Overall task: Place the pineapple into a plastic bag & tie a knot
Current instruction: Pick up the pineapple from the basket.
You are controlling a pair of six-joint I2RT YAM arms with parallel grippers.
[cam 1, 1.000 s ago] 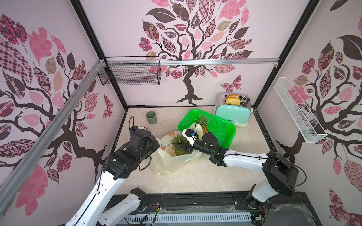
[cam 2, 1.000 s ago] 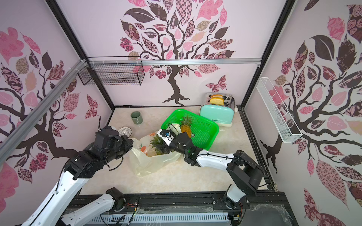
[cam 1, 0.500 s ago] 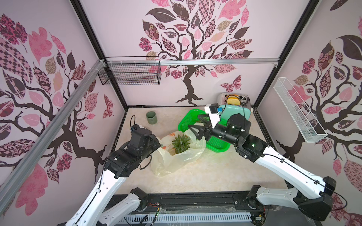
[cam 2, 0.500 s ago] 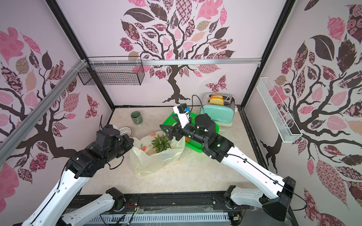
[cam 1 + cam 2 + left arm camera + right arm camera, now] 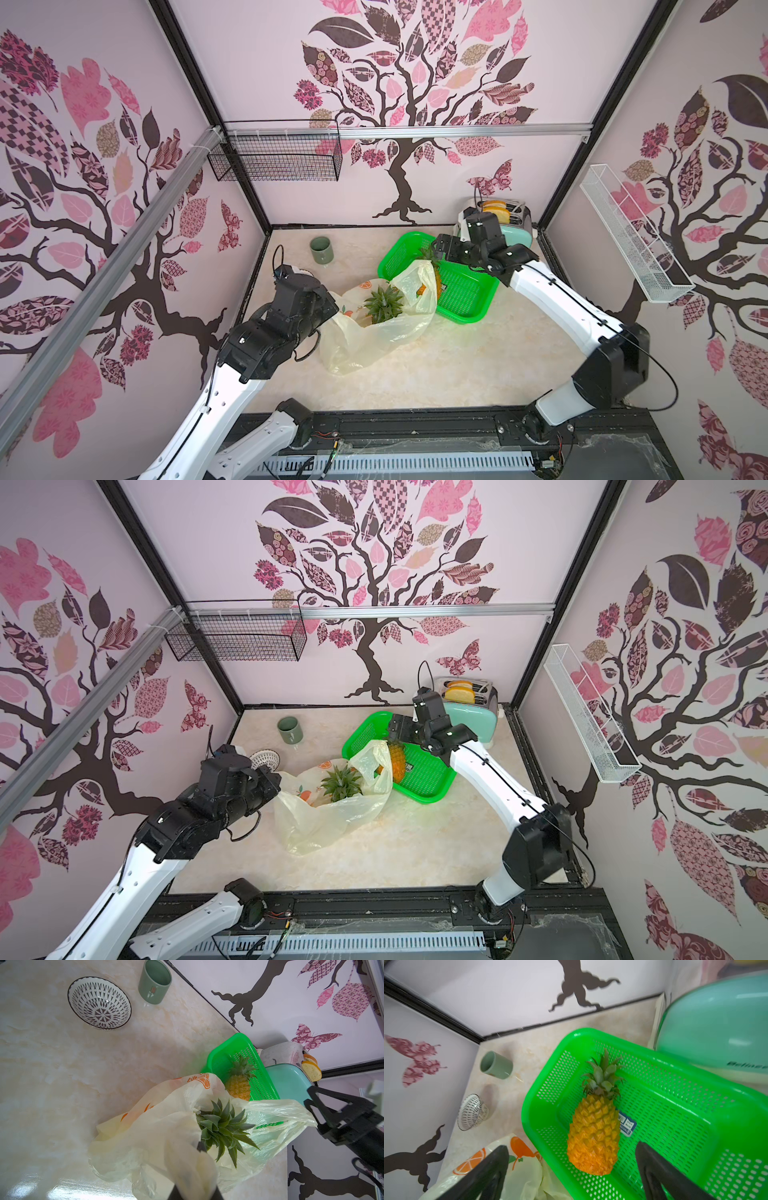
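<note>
I should grab the pineapple in the green basket by its green top with my right gripper next, so its body hangs free and enters the bag's opening first. Then it can go into the bag.
The pale-yellow plastic bag (image 5: 374,336) (image 5: 328,812) lies open-mouthed on the table. A pineapple stands in it with its green crown (image 5: 383,303) (image 5: 224,1126) sticking out. My left gripper (image 5: 332,307) (image 5: 199,1153) is shut on the bag's film at its left edge. A second pineapple (image 5: 593,1134) (image 5: 397,758) lies in the green basket (image 5: 533,1126) (image 5: 469,316). Over that fruit hangs my right gripper (image 5: 572,1146) (image 5: 440,245), open and holding nothing. No knot is in view.
The bag's right flap stands up beside the green basket's near-left rim. A teal toaster (image 5: 515,220) holding bread stands behind the basket. A green mug (image 5: 321,250) and a patterned bowl (image 5: 99,1002) sit at the back left. Wire baskets hang on the walls (image 5: 274,160) (image 5: 631,237).
My right gripper has let go of the pineapple in the bag, pulled out and swung back over the green basket. The left gripper and the bag have stayed put.
</note>
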